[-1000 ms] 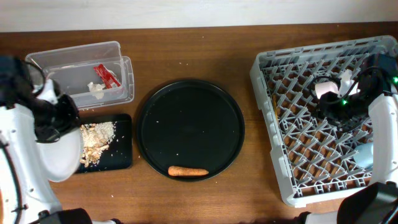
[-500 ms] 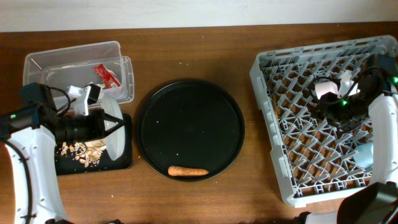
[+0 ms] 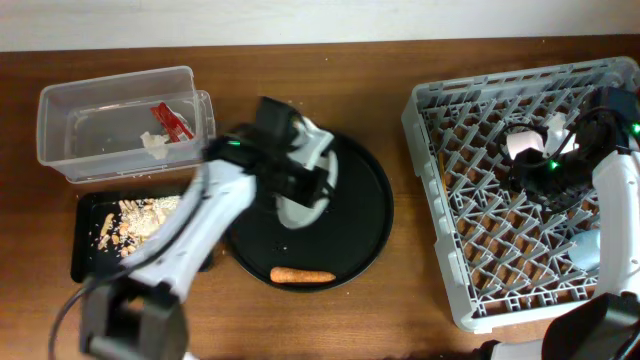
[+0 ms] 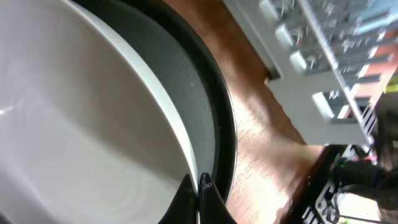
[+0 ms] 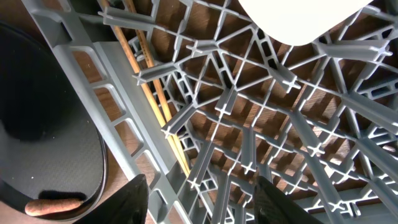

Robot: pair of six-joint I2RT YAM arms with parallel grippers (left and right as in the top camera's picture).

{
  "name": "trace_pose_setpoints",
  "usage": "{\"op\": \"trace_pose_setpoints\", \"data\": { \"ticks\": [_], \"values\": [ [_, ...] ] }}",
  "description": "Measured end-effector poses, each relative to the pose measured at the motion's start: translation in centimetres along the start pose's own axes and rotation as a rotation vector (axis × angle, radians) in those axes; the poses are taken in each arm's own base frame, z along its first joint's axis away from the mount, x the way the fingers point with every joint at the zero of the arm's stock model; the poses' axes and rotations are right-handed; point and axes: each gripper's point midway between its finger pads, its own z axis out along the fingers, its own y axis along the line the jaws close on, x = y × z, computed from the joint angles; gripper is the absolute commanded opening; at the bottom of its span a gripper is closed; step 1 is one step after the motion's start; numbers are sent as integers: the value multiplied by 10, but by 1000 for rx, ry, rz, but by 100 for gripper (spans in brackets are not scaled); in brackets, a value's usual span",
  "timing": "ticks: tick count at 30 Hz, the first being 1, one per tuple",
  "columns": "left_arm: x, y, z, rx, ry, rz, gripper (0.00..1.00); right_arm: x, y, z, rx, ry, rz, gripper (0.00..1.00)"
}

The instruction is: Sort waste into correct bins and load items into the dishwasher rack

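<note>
The plate has to go into the dishwasher rack point(image 3: 470, 290) with its opposite edge free, so my right gripper needs to reach for and grab the plate's rim on the side that faces the rack.
My left gripper point(image 3: 292, 168) is shut on the rim of the pale round plate point(image 3: 298, 208) and holds it tilted over the large round black tray point(image 3: 350, 240). The left wrist view shows the jaws point(image 4: 198, 186) pinching the plate's edge point(image 4: 81, 124). My right gripper point(image 3: 535, 172) is open and empty above the grey dishwasher rack point(image 3: 470, 290); its jaws point(image 5: 205, 205) frame the lattice. The white-pink bowl point(image 3: 522, 142), light-blue cup point(image 3: 586, 250) and chopsticks point(image 5: 152, 99) are in the rack. The orange carrot point(image 3: 302, 275) lies on the round tray.
The clear tub point(image 3: 70, 100) at the back left holds the red wrapper point(image 3: 170, 121) and white scrap point(image 3: 155, 146). The flat black tray point(image 3: 88, 250) in front of it holds crumbly food scraps point(image 3: 140, 218). The rack's left wall point(image 4: 311, 68) lies beyond the round tray.
My left arm has swung right from the flat black tray to over the round black tray, carrying the plate. Food scraps now lie uncovered on the flat tray. The right arm has not moved.
</note>
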Motion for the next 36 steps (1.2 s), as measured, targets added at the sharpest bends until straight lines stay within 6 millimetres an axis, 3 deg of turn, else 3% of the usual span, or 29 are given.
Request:
{"op": "trace_pose_setpoints", "data": {
  "ticks": [2,3,5,6,7,10,13,14,16,17,18,21,23,24,26,27,31,34,36],
  "values": [
    [20,-13,45,22,120,29,1,0,0,0,0,0,0,54],
    [29,-19,59,22,166,41,11,0,0,0,0,0,0,54],
    [38,-26,71,10,210,64,18,0,0,0,0,0,0,54],
    [47,-33,78,-2,244,67,29,0,0,0,0,0,0,54],
    [52,-37,83,-13,264,81,50,0,0,0,0,0,0,54],
    [56,-32,78,-48,290,60,53,0,0,0,0,0,0,54],
    [43,-3,40,-183,306,-6,55,-1,4,0,-21,-3,-2,54],
    [28,26,2,-303,262,-51,56,-2,10,0,-51,-9,-19,54],
    [27,49,-32,-389,235,-116,57,-5,28,-1,-79,-32,-81,58],
    [31,64,-51,-441,224,-178,57,-8,48,-4,-97,-59,-146,58],
    [36,84,-71,-506,210,-269,64,-8,80,-8,-128,-93,-247,58],
    [48,128,-102,-590,151,-523,69,7,149,-2,-195,-108,-458,58],
    [51,137,-109,-595,131,-590,72,20,185,17,-214,-74,-541,58],
    [51,137,-109,-593,128,-603,75,30,201,39,-212,-16,-572,54],
    [51,136,-108,-586,123,-611,75,44,214,76,-190,77,-596,51],
    [50,136,-108,-585,122,-613,76,52,218,103,-164,143,-585,51],
    [50,136,-108,-585,119,-617,76,68,207,169,-60,284,-508,36],
    [49,135,-108,-583,117,-618,76,75,196,193,-21,340,-476,31],
    [49,136,-108,-583,115,-618,77,77,194,194,-17,348,-471,16]
  ]
}}
